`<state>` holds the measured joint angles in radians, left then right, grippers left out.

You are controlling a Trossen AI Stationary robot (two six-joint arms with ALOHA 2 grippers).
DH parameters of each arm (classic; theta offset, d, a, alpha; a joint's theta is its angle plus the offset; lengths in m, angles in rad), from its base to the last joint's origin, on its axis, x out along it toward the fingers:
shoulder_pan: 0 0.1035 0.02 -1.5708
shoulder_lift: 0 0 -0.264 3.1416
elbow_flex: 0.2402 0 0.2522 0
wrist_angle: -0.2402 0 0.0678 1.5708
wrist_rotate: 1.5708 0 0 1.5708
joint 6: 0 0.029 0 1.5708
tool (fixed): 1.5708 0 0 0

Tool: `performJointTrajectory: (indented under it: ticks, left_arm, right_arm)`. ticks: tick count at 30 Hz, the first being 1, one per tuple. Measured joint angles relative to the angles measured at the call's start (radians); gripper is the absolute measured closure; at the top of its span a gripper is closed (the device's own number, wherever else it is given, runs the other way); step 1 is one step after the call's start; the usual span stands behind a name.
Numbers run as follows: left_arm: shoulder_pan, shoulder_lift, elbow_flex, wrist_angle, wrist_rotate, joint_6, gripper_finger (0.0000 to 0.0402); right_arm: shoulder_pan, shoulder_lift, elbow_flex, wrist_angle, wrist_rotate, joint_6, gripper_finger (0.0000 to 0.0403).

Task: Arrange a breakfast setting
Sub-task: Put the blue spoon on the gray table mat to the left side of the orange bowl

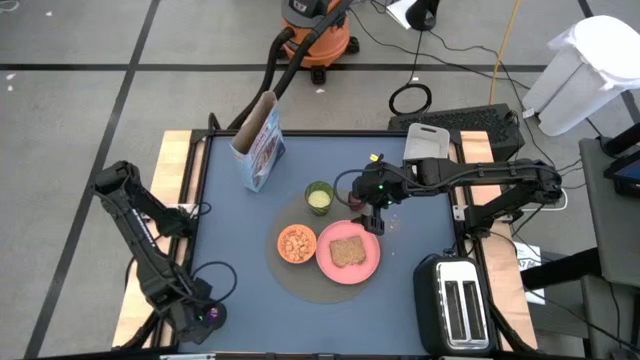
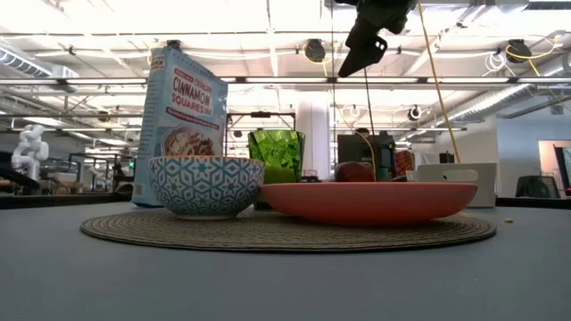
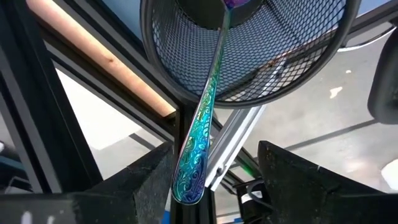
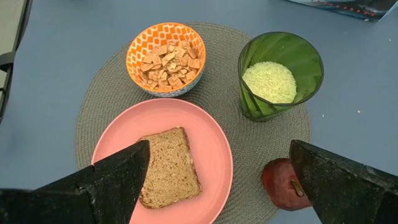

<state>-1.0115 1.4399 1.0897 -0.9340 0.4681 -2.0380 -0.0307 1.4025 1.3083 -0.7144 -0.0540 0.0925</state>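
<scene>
Next, my left gripper grabs the spoon by its patterned handle end [image 3: 191, 173]. Then my left gripper lays the spoon beside the orange bowl.
A pink plate [image 1: 348, 250] with a toast slice [image 4: 168, 165], an orange bowl [image 1: 296, 243] of cereal pieces and a green cup [image 1: 319, 197] stand on a round woven mat [image 1: 300, 278]. The dark-red fruit [image 4: 285, 183] lies at the mat's edge. Behind them stands the blue cereal box [image 1: 260, 143]. My right gripper [image 1: 372, 215] hangs open above plate and fruit. The purple-teal spoon [image 3: 208, 106] stands bowl-down in a black mesh cup [image 3: 280, 56] at the table's near left corner. My left gripper [image 3: 214, 152] is open around its handle end. My left gripper has the spoon's handle end [image 3: 188, 183] between its fingers, close beside the inner face of one finger [image 3: 152, 183] and well apart from the other. I cannot tell whether that finger touches the handle. The spoon leans in the mesh cup.
A toaster [image 1: 455, 305] stands at the table's near right corner. A grey board [image 1: 425, 140] lies at the far right. An orange shop vacuum [image 1: 315, 30] stands on the floor beyond the table. The table's near left part is bare blue surface [image 1: 240, 300] but for the mesh cup.
</scene>
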Motion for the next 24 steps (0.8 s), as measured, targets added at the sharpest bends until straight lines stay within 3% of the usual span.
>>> performJointTrajectory:
  ticks: [24]
  left_arm:
    - [-0.034,0.063,-0.001,-0.029,0.001,0.04,0.0161]
  right_arm:
    - [0.0,0.0,0.0,0.0,0.0,0.0,0.0023]
